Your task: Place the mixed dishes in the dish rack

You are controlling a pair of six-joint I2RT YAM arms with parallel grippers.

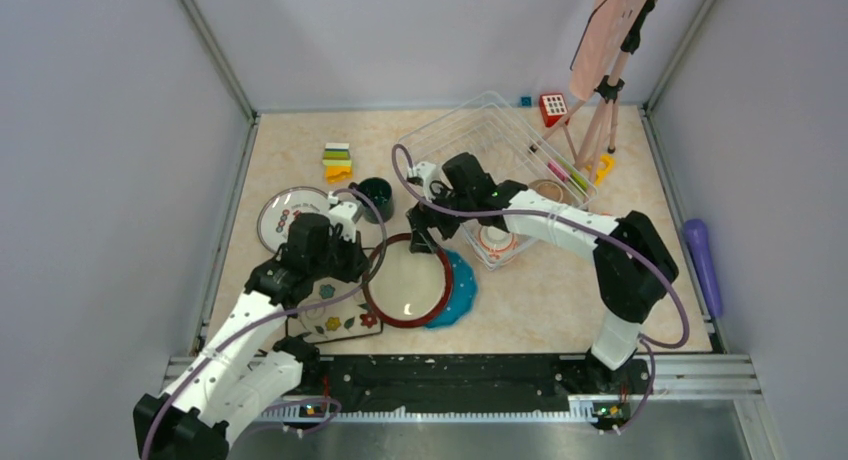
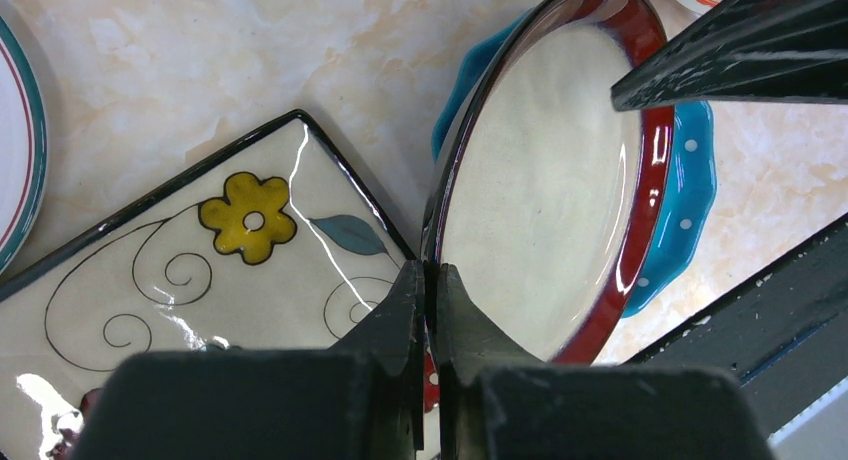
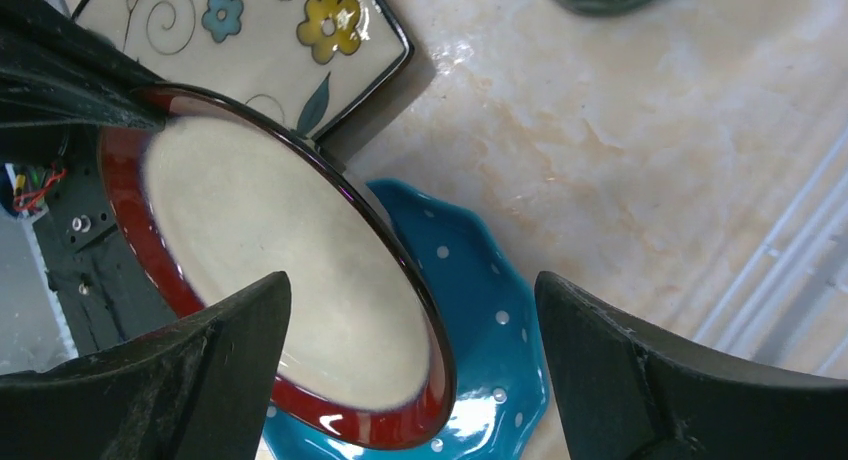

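Note:
The red-rimmed cream plate needs to pass to my right gripper so that the plate can be racked upright. My right gripper will next grab the plate's rim opposite my left gripper, with one finger on each side of the plate.
The red-rimmed cream plate [image 1: 405,282] is tilted, one edge raised off the blue white-dotted scalloped plate [image 1: 461,292] beneath it. My left gripper [image 1: 366,267] is shut on that plate's left rim [image 2: 432,242]. My right gripper [image 1: 425,234] stands open astride the opposite rim [image 3: 438,352], its fingers apart from it on both sides. The square floral plate [image 1: 336,317] lies by the left arm. The white red-marked plate [image 1: 290,216] and teal mug [image 1: 377,195] sit behind it. The white wire dish rack [image 1: 478,130] holds two bowls [image 1: 497,240].
A stack of coloured blocks [image 1: 338,162] sits at the back left. A red cube [image 1: 553,107] and a tripod [image 1: 607,100] stand behind the rack. A purple object [image 1: 703,260] lies against the right wall. Walls enclose the table on three sides.

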